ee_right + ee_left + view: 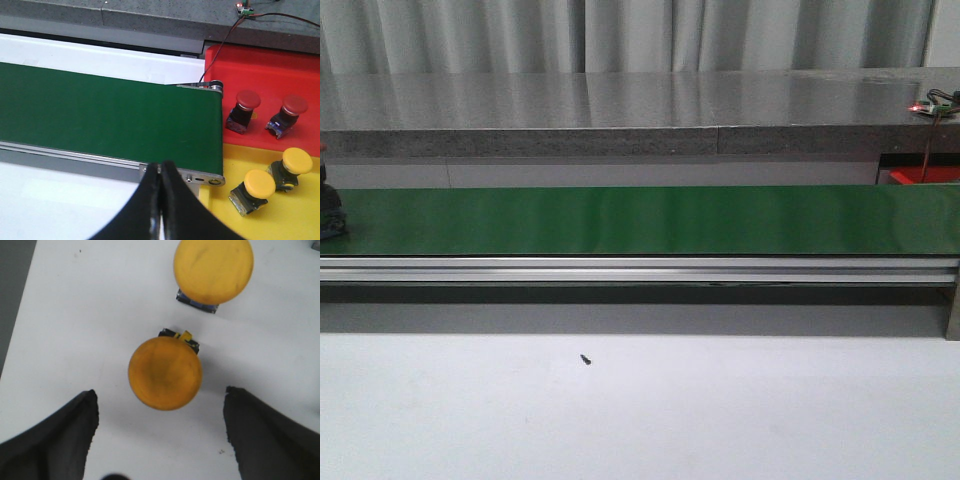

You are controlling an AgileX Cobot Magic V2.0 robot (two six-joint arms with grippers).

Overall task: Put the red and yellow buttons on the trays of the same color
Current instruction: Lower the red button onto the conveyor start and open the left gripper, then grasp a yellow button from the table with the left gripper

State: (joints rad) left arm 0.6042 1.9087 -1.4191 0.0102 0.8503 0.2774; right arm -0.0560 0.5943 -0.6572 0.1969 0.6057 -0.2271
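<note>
My left gripper would miss the nearer yellow button's cap [165,373] now; white surface shows between, so it should lower about 4 cm before closing.
In the left wrist view two yellow buttons stand on a white surface, one [165,373] just ahead of my left gripper [160,432] and the other [213,270] farther off. The left gripper is open, its fingers apart and empty. In the right wrist view a red tray [260,65] holds two red buttons [247,100] [294,105]. The adjoining yellow tray [305,215] holds two yellow buttons [260,183] [297,160]. My right gripper [161,170] is shut on nothing, over the near rail at the belt's end. Neither gripper shows in the front view.
A long green conveyor belt [640,220] crosses the front view, with a dark button-like object [330,212] at its far left edge. The belt [100,115] ends beside the trays. A grey counter [620,100] runs behind. A small screw [585,359] lies on the white table.
</note>
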